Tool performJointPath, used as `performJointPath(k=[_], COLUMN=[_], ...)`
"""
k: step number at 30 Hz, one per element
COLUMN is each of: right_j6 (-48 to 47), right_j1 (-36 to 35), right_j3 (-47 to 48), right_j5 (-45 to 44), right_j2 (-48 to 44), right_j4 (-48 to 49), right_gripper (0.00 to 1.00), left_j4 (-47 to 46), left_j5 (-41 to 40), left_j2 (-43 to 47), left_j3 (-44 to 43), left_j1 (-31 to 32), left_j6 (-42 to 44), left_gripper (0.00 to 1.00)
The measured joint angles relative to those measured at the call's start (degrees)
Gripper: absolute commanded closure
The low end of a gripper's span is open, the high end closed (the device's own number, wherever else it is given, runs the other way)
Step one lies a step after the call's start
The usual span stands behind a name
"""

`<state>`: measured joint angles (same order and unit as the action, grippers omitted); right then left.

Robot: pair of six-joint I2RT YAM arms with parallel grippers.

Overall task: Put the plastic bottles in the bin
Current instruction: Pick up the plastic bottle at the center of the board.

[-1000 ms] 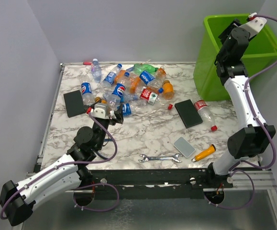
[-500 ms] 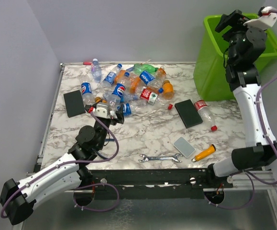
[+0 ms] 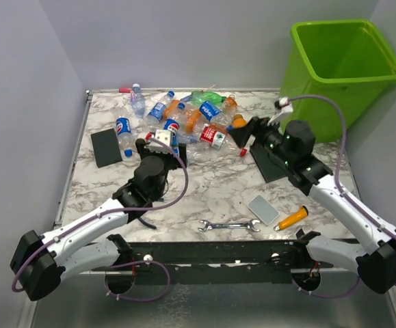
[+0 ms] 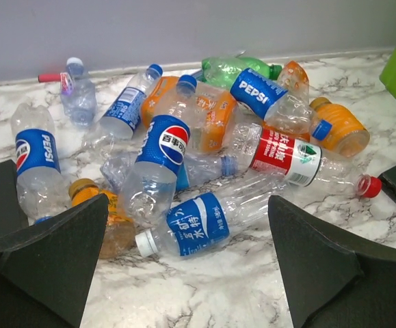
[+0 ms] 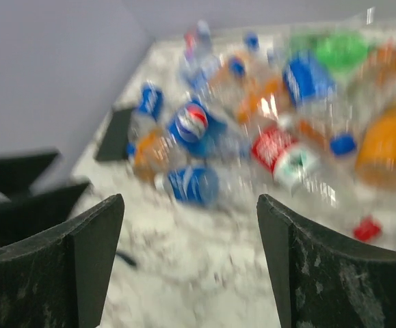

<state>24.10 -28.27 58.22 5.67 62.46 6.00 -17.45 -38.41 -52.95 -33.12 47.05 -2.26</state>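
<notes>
I will next grip the Pepsi bottle by its base end [image 4: 146, 199] with my left gripper, leaving its capped neck free for my right gripper.
The plastic bottles [image 3: 187, 123] lie in a heap at the back of the marble table. The lime-green bin [image 3: 341, 65] stands at the back right. My left gripper [image 3: 158, 145] is open and empty at the heap's near edge. In the left wrist view my left gripper [image 4: 191, 273] frames a clear bottle with a blue label and white cap [image 4: 198, 222]. A Pepsi bottle [image 4: 163, 147] and a red-labelled bottle [image 4: 286, 154] lie behind it. My right gripper [image 3: 247, 133] is open and empty, high above the table by the heap's right side. Its wrist view is blurred; my right gripper [image 5: 198, 273] faces the heap [image 5: 252, 116].
A black slab [image 3: 105, 147] lies left of the heap, another [image 3: 269, 167] lies partly under my right arm. A grey slab [image 3: 262, 210], a wrench [image 3: 228, 225] and an orange-handled screwdriver [image 3: 292, 219] lie near the front edge. A red cap [image 3: 242, 152] is on the red-labelled bottle.
My right arm swung down from above the bin to over the table beside the heap. My left gripper moved forward to the heap's near edge.
</notes>
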Motion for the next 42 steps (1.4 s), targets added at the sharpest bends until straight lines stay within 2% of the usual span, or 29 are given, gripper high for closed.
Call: performJointPath(k=[4, 7, 11, 18, 26, 36, 42], right_j6=[3.6, 5.0, 5.9, 7.1, 5.6, 4.4, 4.5], right_j1=[-0.4, -0.5, -0.5, -0.5, -0.5, -0.5, -0.5], right_j3=[-14.7, -20.7, -23.9, -29.7, -30.3, -29.3, -27.3], right_j5=[2.9, 4.2, 5.3, 7.9, 8.3, 8.4, 8.3], right_j2=[-0.9, -5.2, -12.2, -18.9, -24.0, -23.7, -23.5], right_j4=[-3.2, -4.5, -4.1, -5.1, -10.2, -12.2, -12.7], right_gripper=[0.18, 0.18, 0.18, 0.18, 0.18, 0.18, 0.18], left_j4=[6.4, 11.4, 19.7, 31.4, 40.3, 44.2, 44.2], left_j5=[1.0, 4.2, 10.3, 18.6, 20.4, 20.2, 20.3], left_j2=[-6.2, -11.2, -23.3, -41.6, -52.0, -57.3, -57.8], left_j3=[-7.3, -12.5, -24.4, -41.8, -49.0, -51.5, -51.5], left_j1=[-3.0, -9.1, -16.9, -20.6, -22.4, -23.1, -23.1], left_j6=[-5.2, -8.1, -9.5, -5.1, -0.9, 0.2, -0.1], left_gripper=[0.01, 0.01, 0.01, 0.01, 0.02, 0.26, 0.46])
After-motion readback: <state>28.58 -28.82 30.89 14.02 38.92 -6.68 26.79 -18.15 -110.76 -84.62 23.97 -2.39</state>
